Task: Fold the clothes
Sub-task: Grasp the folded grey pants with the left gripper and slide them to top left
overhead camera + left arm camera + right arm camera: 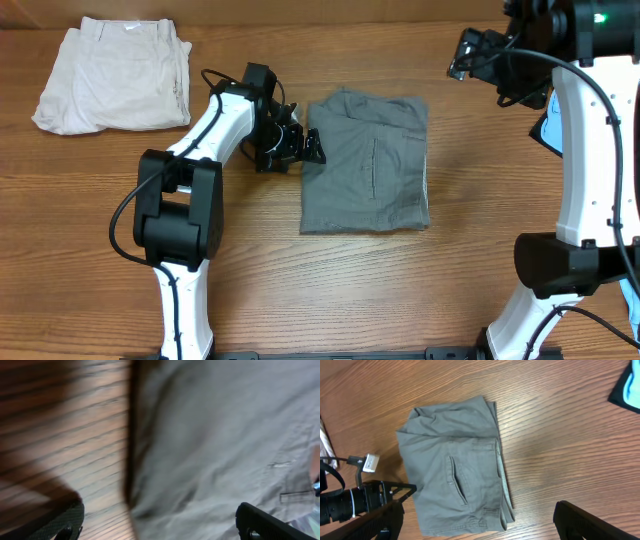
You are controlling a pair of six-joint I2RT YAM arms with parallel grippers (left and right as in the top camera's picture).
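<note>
The grey garment needs to be stacked, still folded, on the beige garment (142, 491), so my left gripper should next grab the grey garment at the middle of its edge nearest there.
A grey garment (368, 165), folded into a rectangle with a pocket slit facing up, lies flat at the table's middle. It also shows in the right wrist view (455, 480) and, blurred, in the left wrist view (225, 445). My left gripper (305, 146) is open at the garment's left edge. Its fingers (160, 527) are spread wide, with the cloth's edge between them and nothing held. My right gripper (468, 55) is open and empty, raised high at the back right. Its fingers (487, 520) frame the garment from above.
A folded beige garment (115, 88) lies at the back left of the wooden table (400, 290). A blue cloth (545, 130) sits at the right edge behind the right arm and also shows in the right wrist view (627, 390).
</note>
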